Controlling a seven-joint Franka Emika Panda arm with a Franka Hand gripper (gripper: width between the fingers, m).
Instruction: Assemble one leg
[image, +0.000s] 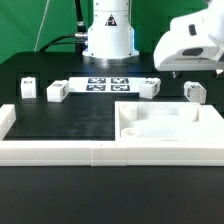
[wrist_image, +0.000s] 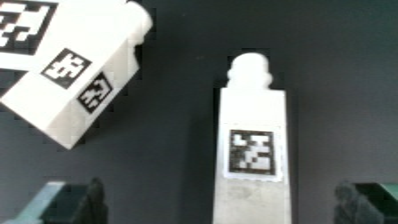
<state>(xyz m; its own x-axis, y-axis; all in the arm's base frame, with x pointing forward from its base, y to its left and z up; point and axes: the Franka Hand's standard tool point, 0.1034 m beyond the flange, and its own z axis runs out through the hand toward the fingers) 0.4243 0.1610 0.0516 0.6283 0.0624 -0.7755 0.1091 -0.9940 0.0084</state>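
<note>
I should next use my gripper to grab the white leg by its tagged body (wrist_image: 253, 155), so that its rounded peg end stays free to go into the panel.
In the wrist view a white leg (wrist_image: 249, 140) lies on the black table, with a square tag on its top face and a rounded peg end pointing away from me. My gripper (wrist_image: 217, 202) is open; its dark fingertips (wrist_image: 64, 204) stand on either side of the leg without touching it. A second tagged white leg (wrist_image: 75, 72) lies tilted beside it. In the exterior view my gripper (image: 188, 58) hovers above the leg at the far right (image: 194, 91). Three more legs (image: 148, 86), (image: 57, 91), (image: 27, 88) lie along the back of the table.
The large white square panel with raised rim (image: 196, 128) lies at the exterior view's right. Long white border rails (image: 60, 152) run along the front and left. The marker board (image: 105, 83) lies before the robot base (image: 107, 35).
</note>
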